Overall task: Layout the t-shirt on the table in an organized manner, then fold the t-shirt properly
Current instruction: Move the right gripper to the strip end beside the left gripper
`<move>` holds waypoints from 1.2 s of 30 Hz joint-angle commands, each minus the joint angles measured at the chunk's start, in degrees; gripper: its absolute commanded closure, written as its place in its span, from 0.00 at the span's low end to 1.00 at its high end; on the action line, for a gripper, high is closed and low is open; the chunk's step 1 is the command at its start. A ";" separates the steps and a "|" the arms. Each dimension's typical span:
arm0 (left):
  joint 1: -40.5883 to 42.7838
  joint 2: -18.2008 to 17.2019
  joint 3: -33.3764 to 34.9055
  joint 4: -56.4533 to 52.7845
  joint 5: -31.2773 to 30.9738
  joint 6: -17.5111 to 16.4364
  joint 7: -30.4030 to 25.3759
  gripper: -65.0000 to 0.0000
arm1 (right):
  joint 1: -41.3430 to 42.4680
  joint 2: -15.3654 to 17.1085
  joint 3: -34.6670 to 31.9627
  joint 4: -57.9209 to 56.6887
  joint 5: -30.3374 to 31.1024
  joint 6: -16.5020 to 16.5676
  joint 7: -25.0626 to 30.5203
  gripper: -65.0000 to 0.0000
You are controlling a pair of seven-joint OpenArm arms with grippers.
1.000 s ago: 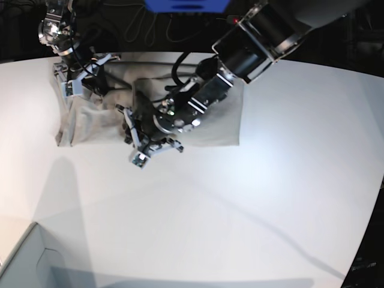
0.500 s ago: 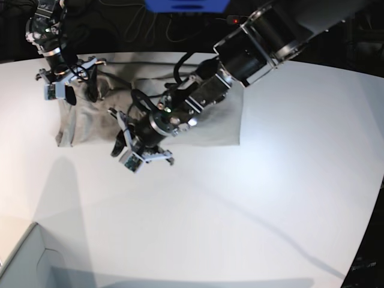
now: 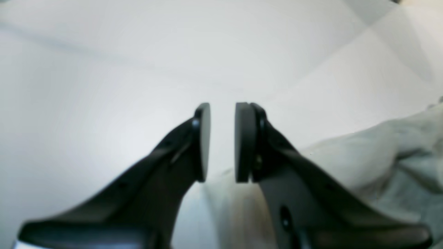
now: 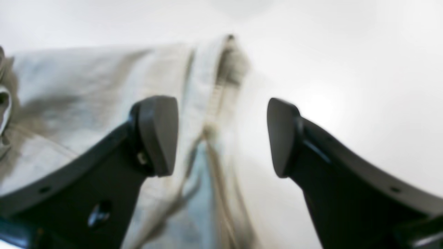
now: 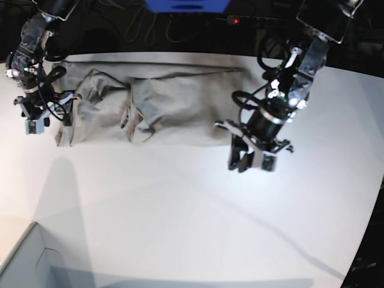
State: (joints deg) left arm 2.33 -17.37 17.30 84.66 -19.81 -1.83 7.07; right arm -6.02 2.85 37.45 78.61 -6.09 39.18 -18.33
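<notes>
My right gripper comes down before it closes on the shirt, since its fingers are still above the shirt's edge in the right wrist view.
The grey-beige t-shirt [image 5: 180, 102] lies stretched as a long band across the far part of the white table [image 5: 180, 210], with creases near its middle. My right gripper [image 5: 48, 117] hovers at the shirt's left end. In the right wrist view it [image 4: 221, 135] is wide open, and the shirt's edge [image 4: 86, 79] runs below the gap, ungripped. My left gripper [image 5: 251, 163] hangs just off the shirt's right front corner. In the left wrist view its pads [image 3: 222, 114] stand a narrow gap apart with only table [image 3: 104, 69] between them, and the shirt [image 3: 380, 155] lies to the right.
A pale grey box corner [image 5: 24, 258] pokes in at the bottom left. A blue object [image 5: 186, 5] and dark cables lie beyond the table's far edge. The table's curved edge runs down the right side [image 5: 375, 204].
My left arm swung from the shirt's middle to its right front corner. My right gripper opened, let go of the cloth and moved to the left end. The shirt still lies spread about as long.
</notes>
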 commanded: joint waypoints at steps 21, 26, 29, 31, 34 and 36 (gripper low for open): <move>11.17 3.08 -14.27 -5.23 -0.19 -0.50 -1.40 0.81 | 0.53 -0.52 -4.27 -8.23 0.15 0.82 0.52 0.48; 10.90 4.22 -9.96 -5.94 -0.19 -0.50 -1.40 0.81 | 0.61 -0.43 -4.62 -9.20 0.15 0.82 0.52 0.91; 10.90 4.31 -8.73 -5.94 -0.19 -0.50 -1.40 0.81 | 0.61 -0.43 -4.44 -8.32 0.15 0.82 0.52 1.00; 10.82 4.49 -8.73 -6.03 -0.19 -0.42 -1.40 0.81 | 0.35 -0.61 -4.35 -5.33 0.24 0.82 0.52 1.00; 10.73 5.54 -8.90 -6.90 -0.19 -0.42 -1.40 0.81 | -1.32 -1.40 -4.62 1.26 0.24 0.82 0.52 1.00; 10.64 5.72 -8.90 -8.22 -0.19 -0.42 -1.40 0.81 | -2.46 -3.16 -5.58 7.06 0.15 0.82 0.52 1.00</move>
State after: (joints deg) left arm 13.28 -11.33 8.51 75.72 -19.84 -2.13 7.05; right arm -9.47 -0.51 32.23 84.51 -7.57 39.18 -19.94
